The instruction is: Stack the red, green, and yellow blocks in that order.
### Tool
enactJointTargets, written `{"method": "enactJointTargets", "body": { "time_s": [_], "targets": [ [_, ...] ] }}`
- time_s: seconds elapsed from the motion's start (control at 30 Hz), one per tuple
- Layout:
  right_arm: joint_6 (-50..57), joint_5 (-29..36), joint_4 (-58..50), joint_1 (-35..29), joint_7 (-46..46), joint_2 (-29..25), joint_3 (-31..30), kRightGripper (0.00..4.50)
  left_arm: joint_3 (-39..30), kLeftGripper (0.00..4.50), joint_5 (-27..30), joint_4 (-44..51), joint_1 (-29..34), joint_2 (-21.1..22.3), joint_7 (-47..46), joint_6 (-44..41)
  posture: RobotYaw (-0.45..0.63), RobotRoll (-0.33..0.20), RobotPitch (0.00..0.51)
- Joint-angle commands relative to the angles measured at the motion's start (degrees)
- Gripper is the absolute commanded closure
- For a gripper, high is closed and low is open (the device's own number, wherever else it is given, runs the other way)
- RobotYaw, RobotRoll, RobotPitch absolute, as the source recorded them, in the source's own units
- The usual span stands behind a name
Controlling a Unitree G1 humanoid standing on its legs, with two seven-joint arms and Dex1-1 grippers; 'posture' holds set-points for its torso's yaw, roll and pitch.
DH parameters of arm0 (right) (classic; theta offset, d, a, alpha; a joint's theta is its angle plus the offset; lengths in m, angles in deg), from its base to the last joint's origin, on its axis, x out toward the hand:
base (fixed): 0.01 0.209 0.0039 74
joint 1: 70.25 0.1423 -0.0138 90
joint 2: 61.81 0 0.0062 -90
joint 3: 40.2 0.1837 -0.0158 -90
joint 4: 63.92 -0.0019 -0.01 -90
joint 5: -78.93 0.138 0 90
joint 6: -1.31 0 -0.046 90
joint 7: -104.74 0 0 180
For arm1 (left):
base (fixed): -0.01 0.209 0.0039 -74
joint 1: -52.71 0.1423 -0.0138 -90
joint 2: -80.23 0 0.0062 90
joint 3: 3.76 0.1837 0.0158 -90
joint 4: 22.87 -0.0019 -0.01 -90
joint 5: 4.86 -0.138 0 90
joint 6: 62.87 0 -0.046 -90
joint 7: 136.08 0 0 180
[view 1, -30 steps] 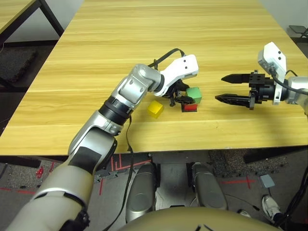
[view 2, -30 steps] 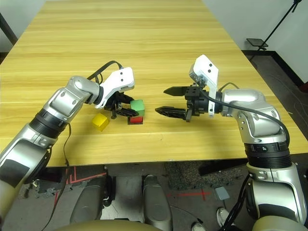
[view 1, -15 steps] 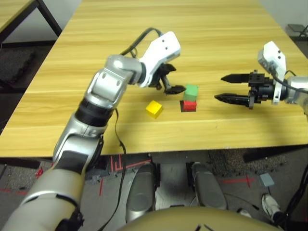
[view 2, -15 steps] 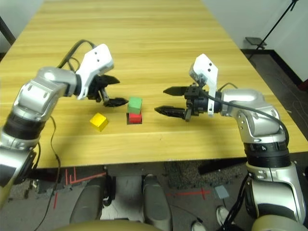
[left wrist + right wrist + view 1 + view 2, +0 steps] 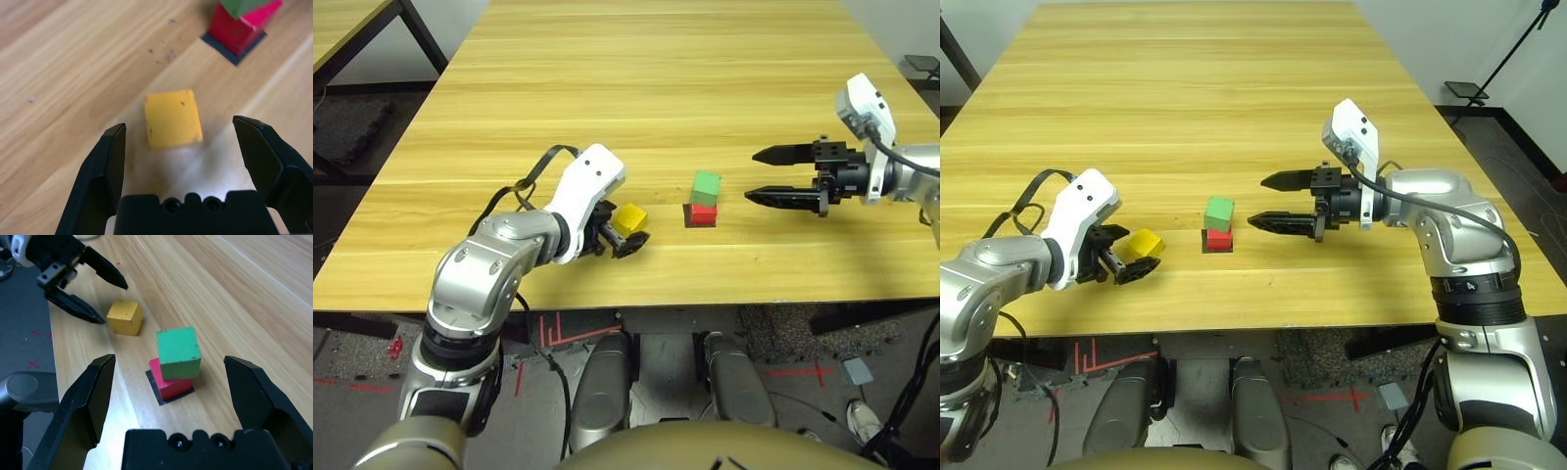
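Observation:
My left gripper needs to go lower first and then close on the block. Its fingers stop above the yellow block with wood between them, so they would miss the block if I closed now.
The green block sits on top of the red block, slightly twisted, near the middle of the table. The yellow block lies on the wood to their left. My left gripper is open and low over the table, its fingertips still above and just short of the yellow block, not touching it. My right gripper hovers open to the right of the stack, fingers pointing at it, a short gap away. In the right wrist view the green block and red block stand between its open fingers.
A flat black square patch lies under the red block. The table's front edge runs close behind the left gripper. Bare wood stretches across the far half of the table.
My left gripper left the green block on the red one, drew back to the near left and is coming down open toward the yellow block. The right gripper has barely moved.

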Motion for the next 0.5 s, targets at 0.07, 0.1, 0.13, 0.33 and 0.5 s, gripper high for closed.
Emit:
{"method": "enactJointTargets", "body": {
  "time_s": [0.07,0.1,0.13,0.33,0.5],
  "targets": [
    [-0.58,-0.51,0.57,1.01,-0.34,0.44,-1.03,0.0,1.5,0.03,-0.01,-3.32,0.29,0.82,-2.23,3.01,0.28,-0.115,0.113],
    [-0.57,-0.45,0.54,1.01,-0.31,0.43,-1.02,0.0,1.88,0.03,0.2,-3.82,0.31,1.02,-2.43,3.37,0.28,-0.115,0.113],
    [-0.58,-0.4,0.48,0.92,-0.29,0.36,-0.99,0.0,2.32,0.03,0.38,-4.29,0.45,1.2,-2.59,3.56,0.27,-0.115,0.113],
    [-0.2,-0.14,-0.24,0.4,0.19,0.04,-0.6,0.0,4.34,0.03,0.49,-6.96,2.63,1.5,-3.92,5.81,0.25,-0.116,0.115],
    [0.0,0.19,-0.96,-0.31,0.76,0.05,-0.19,0.0,3.28,0.6,0.44,-9.18,4.01,-0.52,-5.94,7.27,0.25,-0.114,0.116]
  ]
}}
